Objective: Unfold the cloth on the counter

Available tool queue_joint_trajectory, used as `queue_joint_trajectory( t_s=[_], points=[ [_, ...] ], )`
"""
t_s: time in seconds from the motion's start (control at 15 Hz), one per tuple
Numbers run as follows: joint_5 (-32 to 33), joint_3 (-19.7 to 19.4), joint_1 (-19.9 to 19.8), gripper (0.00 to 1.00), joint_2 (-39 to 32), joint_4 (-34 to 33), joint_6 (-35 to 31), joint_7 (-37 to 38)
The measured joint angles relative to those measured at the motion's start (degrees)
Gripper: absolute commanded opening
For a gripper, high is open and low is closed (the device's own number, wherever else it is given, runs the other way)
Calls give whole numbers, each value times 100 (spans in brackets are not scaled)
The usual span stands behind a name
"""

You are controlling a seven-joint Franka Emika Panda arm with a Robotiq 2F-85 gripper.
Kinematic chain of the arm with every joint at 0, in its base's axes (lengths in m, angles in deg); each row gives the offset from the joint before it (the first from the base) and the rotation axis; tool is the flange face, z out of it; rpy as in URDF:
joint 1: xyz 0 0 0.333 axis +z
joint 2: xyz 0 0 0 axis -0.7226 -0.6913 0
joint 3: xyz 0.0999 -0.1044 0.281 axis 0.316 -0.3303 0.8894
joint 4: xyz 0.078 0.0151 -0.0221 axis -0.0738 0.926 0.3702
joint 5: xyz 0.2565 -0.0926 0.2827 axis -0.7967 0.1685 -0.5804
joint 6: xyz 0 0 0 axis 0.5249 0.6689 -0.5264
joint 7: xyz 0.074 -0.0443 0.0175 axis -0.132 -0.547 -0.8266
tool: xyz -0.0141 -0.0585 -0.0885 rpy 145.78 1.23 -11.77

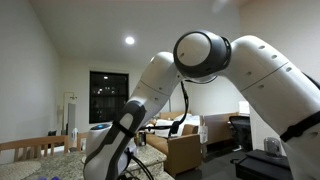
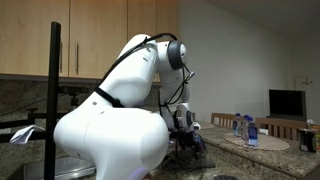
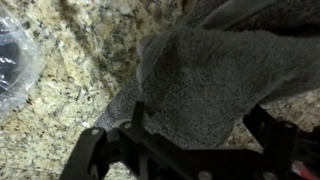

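I should close now, pinching a fold of the grey cloth's bunched middle.
In the wrist view a grey terry cloth (image 3: pixel 205 65) lies bunched and folded on the speckled granite counter (image 3: pixel 70 110). My gripper (image 3: pixel 198 120) hangs right over it. Its two black fingers stand wide apart, one at the cloth's left edge and one at its right, with the cloth's near tip between them. The jaws look open. In an exterior view the gripper (image 2: pixel 185 135) is low at the counter (image 2: pixel 235 155), and the cloth shows on the counter beneath it. In the exterior view that looks past the arm, the arm hides both cloth and gripper.
A clear plastic item (image 3: pixel 14 60) lies on the counter left of the cloth. Several water bottles (image 2: pixel 246 128) stand on a mat further along the counter. A light wooden chair back (image 1: pixel 35 147) stands beyond the counter edge (image 1: pixel 60 162).
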Motion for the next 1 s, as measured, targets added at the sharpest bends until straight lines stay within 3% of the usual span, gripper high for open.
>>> queue_joint_trajectory(
  t_s=[0.07,0.13,0.27,0.8,1.0],
  points=[
    [0,0,1,96,-26,-21,0,0],
    [-1,-1,3,73,-49,-41,1,0],
    [-2,-8,13,68,-88,-75,7,0],
    [-20,-26,34,14,-178,-164,63,0],
    [-20,-67,66,9,-178,-198,94,1]
  ],
)
